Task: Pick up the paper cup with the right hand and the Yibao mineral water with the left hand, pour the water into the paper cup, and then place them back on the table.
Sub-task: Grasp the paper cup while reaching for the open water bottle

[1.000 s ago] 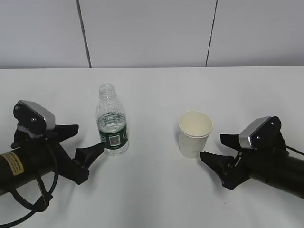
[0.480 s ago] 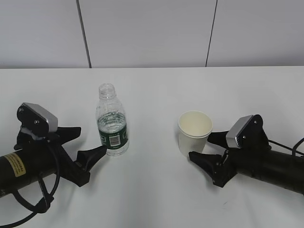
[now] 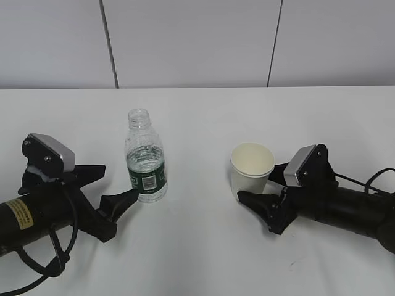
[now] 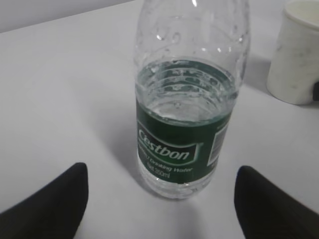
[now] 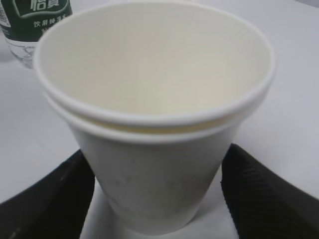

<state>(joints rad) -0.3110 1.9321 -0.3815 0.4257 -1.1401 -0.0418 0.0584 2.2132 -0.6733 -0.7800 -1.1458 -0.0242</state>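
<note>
The right gripper grips the paper cup by its lower side (image 3: 248,183) next, leaving the paper cup's open rim (image 3: 252,145) free to receive the water.
The paper cup (image 3: 252,168) stands upright on the white table (image 3: 197,117); in the right wrist view the paper cup (image 5: 154,99) fills the frame, empty, with two rolled rims stacked. My right gripper (image 3: 260,182) is open, one finger on each side of the cup's lower wall (image 5: 157,191). The Yibao mineral water (image 3: 146,159) stands uncapped left of centre, part full. My left gripper (image 3: 113,184) is open just short of it. In the left wrist view the bottle (image 4: 184,114) stands beyond the two fingertips (image 4: 55,199), apart from both.
In the left wrist view the paper cup (image 4: 299,55) shows at the top right, a short way from the bottle. The bottle's label (image 5: 35,20) shows at the top left of the right wrist view. A grey panelled wall (image 3: 197,43) rises behind the table's far edge.
My right gripper has slid left along the table until its fingers flank the cup. My left gripper crept slightly toward the bottle, then stopped. Bottle and cup still stand on the table.
</note>
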